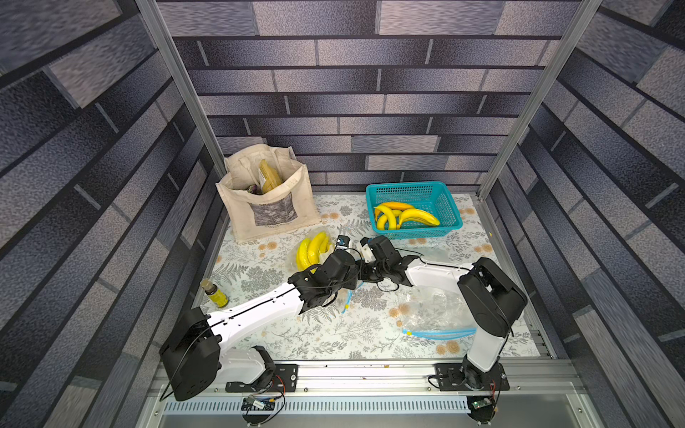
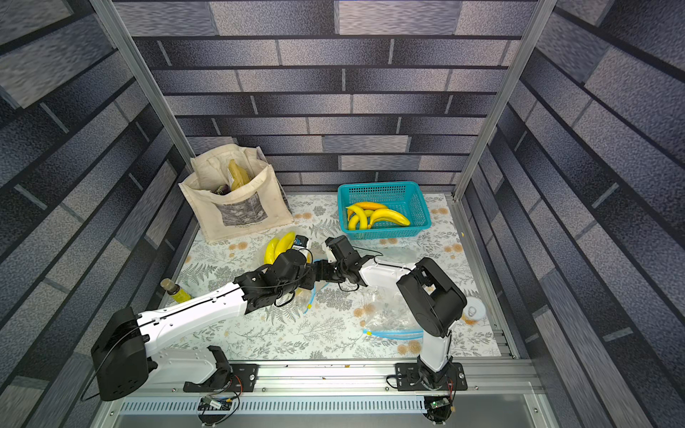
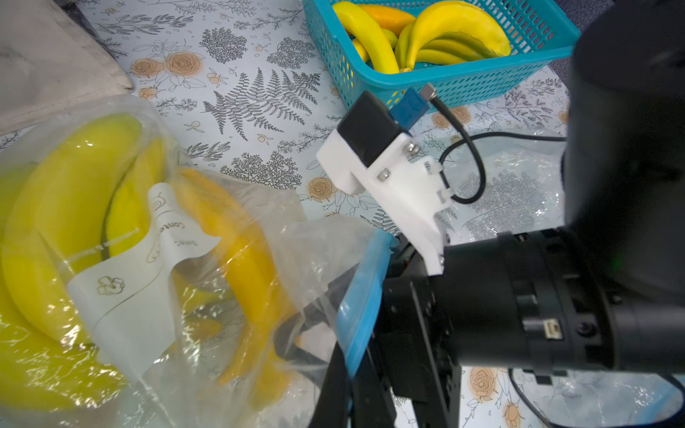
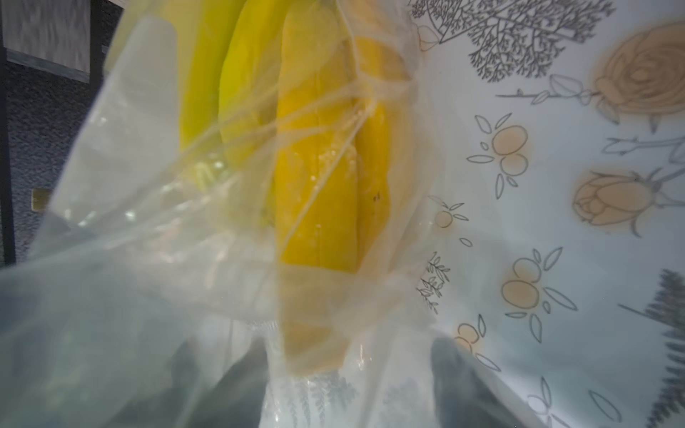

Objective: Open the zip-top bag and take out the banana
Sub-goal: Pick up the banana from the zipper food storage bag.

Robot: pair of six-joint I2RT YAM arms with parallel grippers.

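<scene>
My right gripper's fingers are only at the banana's near end, so my right gripper next needs to reach further into the bag and grab the banana around its middle.
A clear zip-top bag (image 1: 315, 237) with a blue zip strip (image 3: 365, 292) lies mid-table and holds a yellow banana bunch (image 3: 55, 222). In both top views it sits just beyond my two wrists. My left gripper (image 3: 346, 374) is shut on the blue zip edge and lifts that side of the bag's mouth. My right gripper (image 4: 344, 389) points at the bag's mouth and is open. Its dark fingers (image 4: 456, 374) show blurred through the plastic film. The end of one banana (image 4: 318, 222) lies between them, and no contact with it shows. Both grippers meet between the wrists (image 1: 356, 270).
A canvas tote (image 1: 267, 196) stands at the back left. The teal basket (image 1: 411, 189) at the back right holds several bananas. A small bottle (image 1: 214, 292) lies near the left edge. An empty zip bag (image 1: 433, 315) lies by the right arm, and a can (image 2: 475, 311) behind it.
</scene>
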